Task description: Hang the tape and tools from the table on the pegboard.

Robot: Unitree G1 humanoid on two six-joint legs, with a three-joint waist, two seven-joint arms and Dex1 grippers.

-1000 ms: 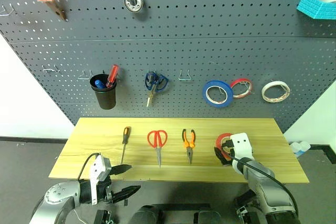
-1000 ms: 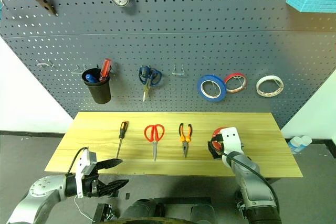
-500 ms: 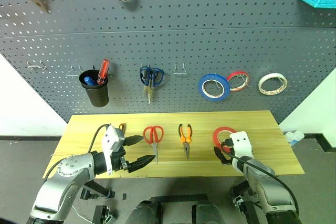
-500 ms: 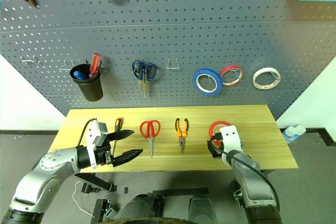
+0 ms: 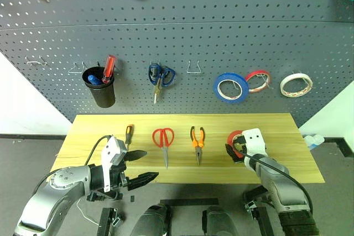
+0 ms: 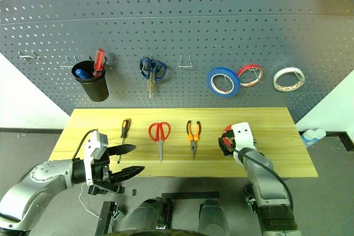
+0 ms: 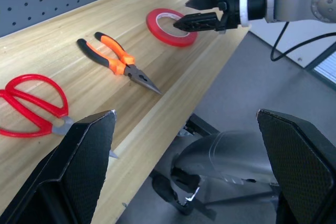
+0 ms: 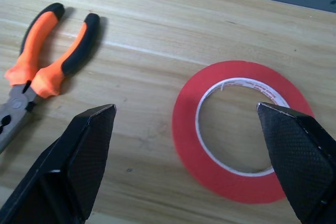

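Note:
The red tape is wide across but its ring is narrow around an open hole (image 8: pixel 236 129), so my right gripper should next grip its rim (image 8: pixel 187 129) to hang it.
On the table (image 5: pixel 276 161) lie, from left to right, the orange-and-black screwdriver (image 5: pixel 128 136), red-handled scissors (image 5: pixel 164 139), orange-and-black pliers (image 5: pixel 197 141) and the flat red tape (image 5: pixel 234 136). My right gripper (image 5: pixel 232 152) is open, with its fingertips close over the tape's near rim. The right wrist view shows the tape (image 8: pixel 239 129) between the spread fingers and the pliers (image 8: pixel 47 61) beside it. My left gripper (image 5: pixel 142 165) is open and empty at the table's front edge, near the screwdriver's tip. The pegboard (image 5: pixel 221 26) rises behind the table.
On the pegboard hang a black cup (image 5: pixel 102 89) holding a red-handled screwdriver, blue-handled scissors (image 5: pixel 160 75), a blue roll (image 5: pixel 229 88), a small red-rimmed roll (image 5: pixel 257 80) and a whitish roll (image 5: pixel 296 85). A bare wire hook (image 5: pixel 193 69) sits between scissors and rolls.
My left gripper has risen from below the table's front edge to the edge itself, nearer the scissors. The right gripper has edged forward over the tape. The camera has tilted.

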